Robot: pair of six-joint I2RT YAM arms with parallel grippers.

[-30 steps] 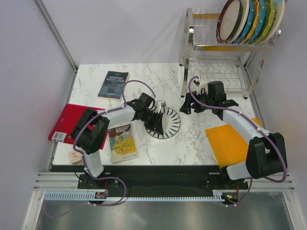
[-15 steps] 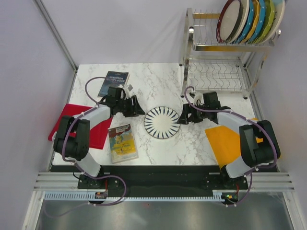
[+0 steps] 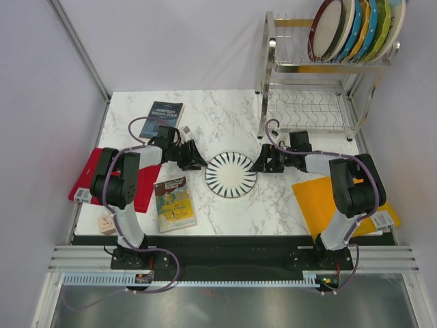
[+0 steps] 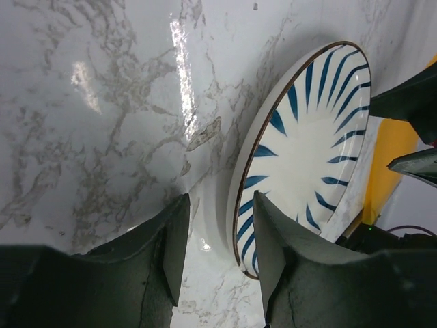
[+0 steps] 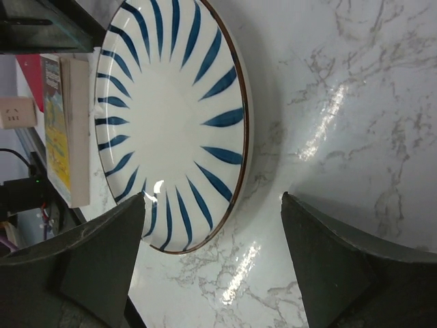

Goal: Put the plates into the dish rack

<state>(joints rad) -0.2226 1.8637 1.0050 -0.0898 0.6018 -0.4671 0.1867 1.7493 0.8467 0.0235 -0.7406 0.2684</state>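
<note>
I should grab the plate's near rim (image 3: 255, 173) across both sides with my right gripper next. That leaves the plate's opposite edge free to enter the dish rack (image 3: 311, 102).
A white plate with dark radial stripes (image 3: 231, 174) lies flat on the marble table, between my two grippers. My left gripper (image 3: 198, 164) is low at the plate's left edge and open. In the left wrist view (image 4: 218, 256) the plate's rim (image 4: 307, 143) lies in the gap between its fingers, untouched. My right gripper (image 3: 258, 166) is low at the plate's right edge and wide open. In the right wrist view (image 5: 212, 246) the plate (image 5: 171, 123) lies just ahead of it. The steel dish rack (image 3: 311, 102) stands at the back right, with several plates (image 3: 355, 27) upright on its upper shelf.
A dark blue book (image 3: 162, 119) lies at the back left and a picture book (image 3: 174, 203) in front of the left arm. A red board (image 3: 102, 174) is at the left edge and an orange board (image 3: 328, 205) at the front right. A small beige object (image 3: 106, 223) sits at the front left.
My left gripper drew back from over the plate and now sits low at its left edge. My right gripper came down and toward the plate's right edge.
</note>
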